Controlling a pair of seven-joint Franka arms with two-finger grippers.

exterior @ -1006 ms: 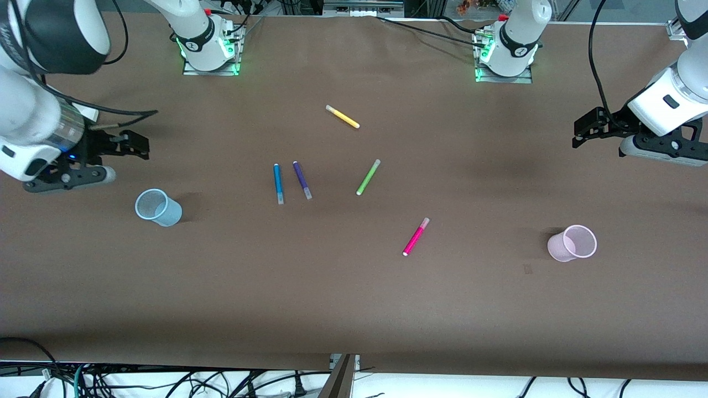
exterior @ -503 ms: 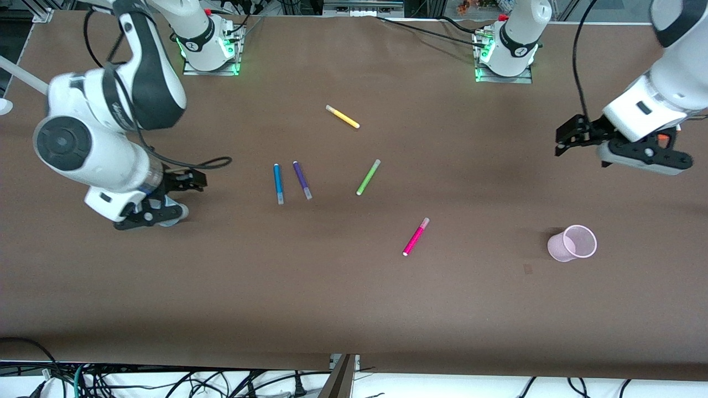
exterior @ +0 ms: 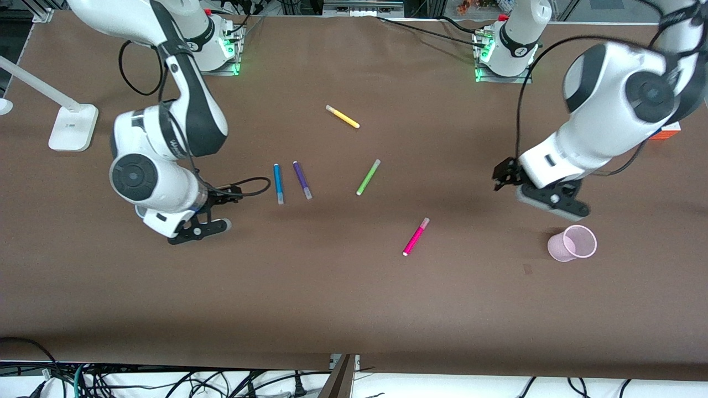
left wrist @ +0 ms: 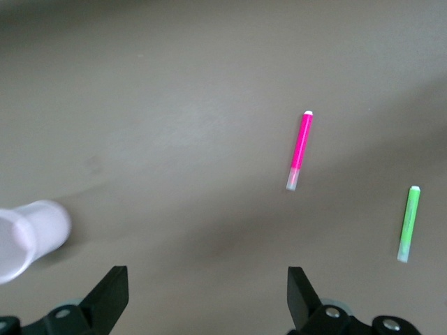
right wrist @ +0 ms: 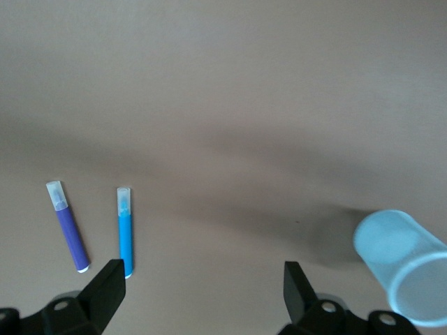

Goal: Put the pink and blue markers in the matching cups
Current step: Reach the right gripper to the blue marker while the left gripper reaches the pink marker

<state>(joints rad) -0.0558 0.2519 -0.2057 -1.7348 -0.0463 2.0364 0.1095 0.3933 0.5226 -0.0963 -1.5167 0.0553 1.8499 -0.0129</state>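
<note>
The right gripper grabs the marker by its clear cap next, to place the blue marker in the light blue cup.
The blue marker lies mid-table beside a purple pen; it also shows in the right wrist view. The pink marker lies nearer the front camera, toward the left arm's end, and shows in the left wrist view. The pale pink cup stands upright on the table and shows in the left wrist view. The light blue cup shows only in the right wrist view; the right arm hides it in the front view. My right gripper is open and empty between blue cup and blue marker. My left gripper is open and empty between pink cup and pink marker.
A purple pen, a green pen and a yellow pen lie mid-table. A white lamp base stands at the right arm's end. An orange object sits at the left arm's end.
Both arms have swung in from the table's ends toward the middle. The right arm now covers the blue cup in the front view. The left gripper has come close to the pink cup.
</note>
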